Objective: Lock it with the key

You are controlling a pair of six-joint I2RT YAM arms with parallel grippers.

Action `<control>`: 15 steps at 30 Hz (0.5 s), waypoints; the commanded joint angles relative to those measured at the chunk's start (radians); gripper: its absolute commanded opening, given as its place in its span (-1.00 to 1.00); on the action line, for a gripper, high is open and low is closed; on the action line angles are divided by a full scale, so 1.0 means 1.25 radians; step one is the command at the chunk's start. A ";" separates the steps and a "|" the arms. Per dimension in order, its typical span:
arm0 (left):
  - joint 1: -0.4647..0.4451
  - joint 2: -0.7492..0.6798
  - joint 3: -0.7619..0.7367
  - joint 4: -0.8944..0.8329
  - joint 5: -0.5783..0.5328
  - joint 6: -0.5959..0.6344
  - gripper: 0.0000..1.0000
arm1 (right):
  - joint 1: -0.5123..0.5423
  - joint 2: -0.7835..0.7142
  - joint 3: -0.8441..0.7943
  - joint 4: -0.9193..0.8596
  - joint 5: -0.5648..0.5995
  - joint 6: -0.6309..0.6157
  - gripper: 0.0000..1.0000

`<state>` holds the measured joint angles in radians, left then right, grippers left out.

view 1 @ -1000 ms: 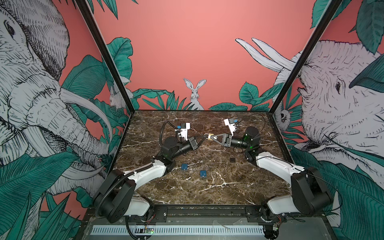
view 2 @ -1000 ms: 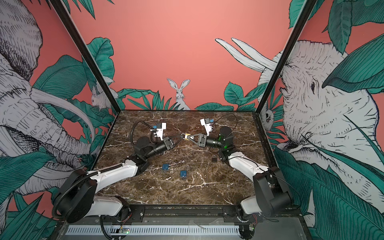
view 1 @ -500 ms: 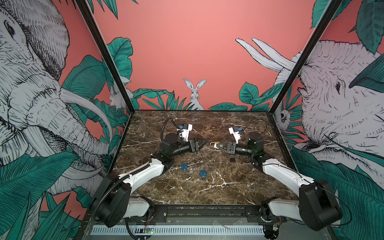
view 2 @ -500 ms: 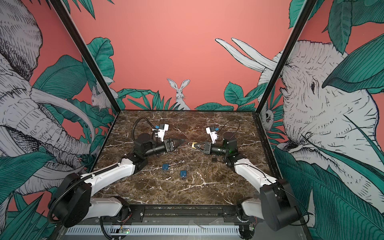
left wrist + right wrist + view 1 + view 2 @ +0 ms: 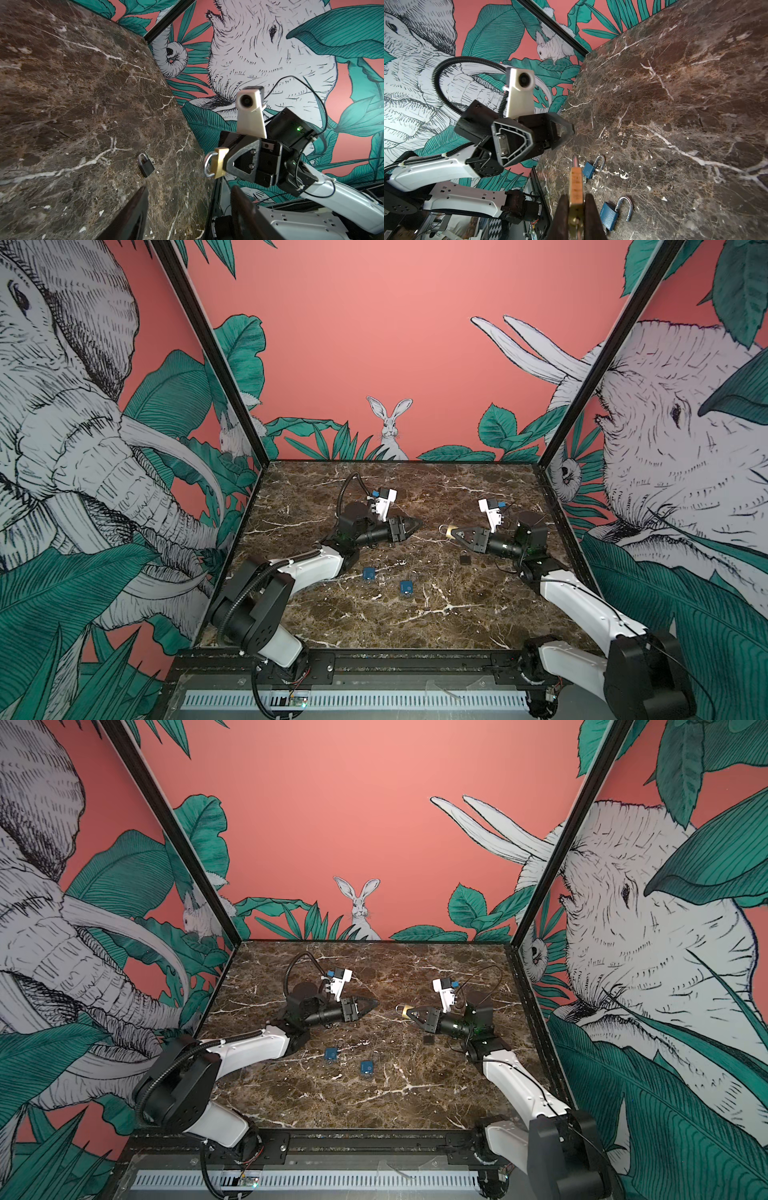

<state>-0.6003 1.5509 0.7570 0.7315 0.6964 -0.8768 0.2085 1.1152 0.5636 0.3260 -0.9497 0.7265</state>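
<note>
I should grab the brass padlock [image 5: 452, 532] with my left gripper by its shackle end. The keyhole end then stays free for my right gripper to turn the key.
My right gripper [image 5: 452, 533] [image 5: 576, 196] is shut on a brass padlock [image 5: 218, 163] [image 5: 402, 1011], held above the table with its shackle pointing at the left arm. In the left wrist view the shackle looks closed. A thin metal bit [image 5: 577, 223] sits at the padlock's keyhole end between the fingers; whether it is the key I cannot tell. My left gripper [image 5: 419, 525] [image 5: 189, 188] is open and empty, a short gap left of the padlock and facing it.
A black padlock [image 5: 465, 559] [image 5: 146, 166] lies on the marble table [image 5: 415, 622] below the right gripper, with a small silvery piece beside it. Two blue padlocks [image 5: 368, 573] [image 5: 406, 587] with open shackles lie nearer the front. Walls enclose three sides.
The left gripper has opened and moved a little to the right. The right gripper has drawn away to the right with the brass padlock, so a gap now separates the two.
</note>
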 commanded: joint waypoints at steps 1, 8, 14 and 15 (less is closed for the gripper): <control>-0.001 0.020 0.037 0.111 0.065 -0.033 0.29 | -0.005 -0.014 -0.001 0.059 -0.052 0.012 -1.00; -0.034 0.105 0.096 0.223 0.112 -0.112 0.23 | -0.005 -0.013 -0.005 0.104 -0.078 0.058 -1.00; -0.062 0.159 0.125 0.304 0.131 -0.181 0.00 | -0.005 -0.016 0.003 0.107 -0.082 0.062 -1.00; -0.065 0.166 0.126 0.318 0.134 -0.191 -0.04 | -0.005 -0.015 0.003 0.107 -0.083 0.062 -1.00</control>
<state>-0.6701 1.7485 0.8894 1.0122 0.8272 -1.0515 0.2066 1.1095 0.5571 0.3923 -1.0267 0.7979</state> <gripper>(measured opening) 0.494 0.090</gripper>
